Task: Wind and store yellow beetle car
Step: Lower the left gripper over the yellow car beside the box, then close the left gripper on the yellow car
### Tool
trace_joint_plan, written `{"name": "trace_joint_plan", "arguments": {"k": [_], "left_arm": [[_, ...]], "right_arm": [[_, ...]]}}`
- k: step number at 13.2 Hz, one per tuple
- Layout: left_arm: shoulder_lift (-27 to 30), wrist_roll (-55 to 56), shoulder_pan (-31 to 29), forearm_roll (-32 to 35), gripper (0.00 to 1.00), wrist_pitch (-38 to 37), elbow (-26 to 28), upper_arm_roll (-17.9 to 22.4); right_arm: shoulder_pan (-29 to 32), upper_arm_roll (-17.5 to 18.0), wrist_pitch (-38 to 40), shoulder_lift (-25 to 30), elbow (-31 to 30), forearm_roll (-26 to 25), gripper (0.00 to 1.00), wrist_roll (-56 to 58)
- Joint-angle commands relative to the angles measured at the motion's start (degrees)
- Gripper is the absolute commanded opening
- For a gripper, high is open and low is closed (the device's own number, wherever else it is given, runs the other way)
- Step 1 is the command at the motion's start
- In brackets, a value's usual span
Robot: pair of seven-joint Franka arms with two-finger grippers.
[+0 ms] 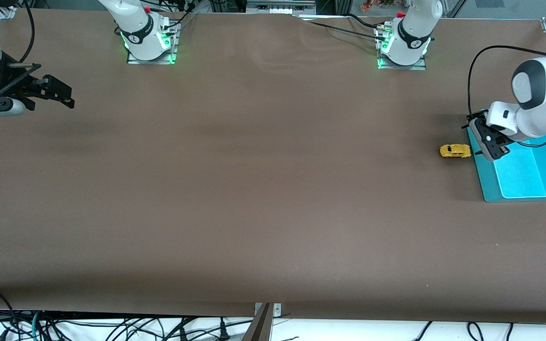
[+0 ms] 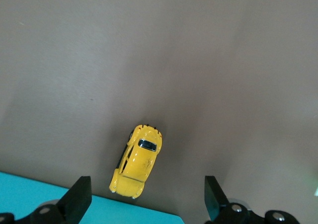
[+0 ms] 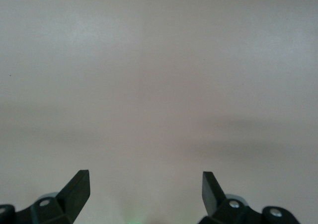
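My left gripper will next pick up the yellow beetle car by the sides of its body. It should then put the car away in the teal tray.
The yellow beetle car stands on the brown table right beside the edge of a teal tray, at the left arm's end. My left gripper hangs open over that tray edge, next to the car and holding nothing. In the left wrist view the car lies just ahead of the open fingers, with the tray's teal edge under them. My right gripper waits open at the right arm's end of the table; its wrist view shows the gripper with only bare table in it.
The arms' bases stand along the table edge farthest from the front camera. Cables hang below the nearest table edge. Brown tabletop stretches between the two grippers.
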State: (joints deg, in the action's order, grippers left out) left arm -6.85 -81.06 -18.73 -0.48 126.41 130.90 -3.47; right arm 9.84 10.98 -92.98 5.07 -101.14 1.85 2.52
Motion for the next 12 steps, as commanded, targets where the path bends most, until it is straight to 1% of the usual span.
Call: {"name": "trace_joint_plan", "arguments": {"k": [1, 2, 4, 7, 10, 12], "left_arm": [[-3.85, -9.34, -3.76, -0.57, 1.00, 6.63, 1.55, -0.57], [-5.53, -12.17, -4.03, -1.10, 1.00, 8.13, 1.55, -0.57], [-7.12, -12.81, -4.12, -1.45, 1.00, 9.11, 1.98, -0.75], [-8.79, -13.69, -4.12, -1.63, 1.00, 15.34, 5.14, -0.75], [-10.55, -14.65, -4.12, -1.63, 1.00, 17.80, 5.15, -1.80], [-12.22, -17.02, -5.34, -1.63, 1.00, 19.65, 5.15, -1.89]], "right_arm": [[0.01, -0.08, 0.26, -0.32, 1.12, -0.88, 1.00, -0.06], [0.01, -0.08, 0.61, -0.41, 1.82, -1.49, 1.00, -0.15], [0.10, -0.34, 0.78, -0.32, 3.31, -1.67, 1.00, -0.23], [0.27, -0.95, 0.79, -0.58, 3.93, -1.23, 1.00, -0.94], [0.36, -1.04, 1.05, -0.76, 3.85, -1.06, 1.00, -0.85], [0.45, -1.57, 1.22, -1.11, 3.84, -0.97, 1.00, -0.85]]}}
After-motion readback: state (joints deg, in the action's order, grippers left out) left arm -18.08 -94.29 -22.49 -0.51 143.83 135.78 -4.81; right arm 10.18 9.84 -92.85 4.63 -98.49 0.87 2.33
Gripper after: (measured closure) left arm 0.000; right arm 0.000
